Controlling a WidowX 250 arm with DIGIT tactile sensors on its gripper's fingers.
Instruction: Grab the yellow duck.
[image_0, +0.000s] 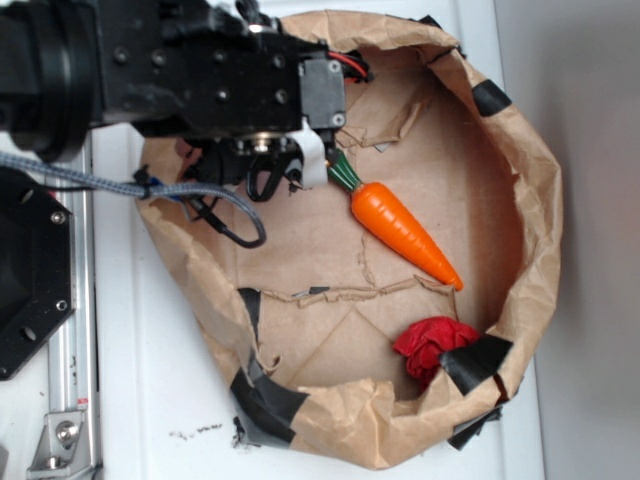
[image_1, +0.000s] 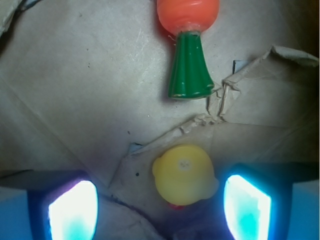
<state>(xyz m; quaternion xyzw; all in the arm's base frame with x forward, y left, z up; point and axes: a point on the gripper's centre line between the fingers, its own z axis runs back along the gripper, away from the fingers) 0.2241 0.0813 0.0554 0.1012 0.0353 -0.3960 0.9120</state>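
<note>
The yellow duck is beside the carrot's green top (image_1: 190, 67). My gripper needs to grip the duck by its round body (image_1: 184, 175) next to get hold of it.
In the wrist view the yellow duck (image_1: 184, 175) lies on the brown paper, seen from above, a bit of red beak showing at its lower edge. My gripper (image_1: 160, 210) is open, its two glowing pads (image_1: 74, 210) far apart; the duck sits between them, close to the right one, with no contact visible. In the exterior view the duck is hidden under the black arm, and the gripper (image_0: 285, 165) hangs over the upper left of the paper bag (image_0: 540, 190).
An orange carrot (image_0: 405, 232) with a green top (image_1: 190, 70) lies just beyond the duck. A red cloth lump (image_0: 432, 345) sits at the bag's lower right. The bag's raised crumpled walls ring the floor, and torn paper ridges (image_1: 235, 95) lie beside the duck.
</note>
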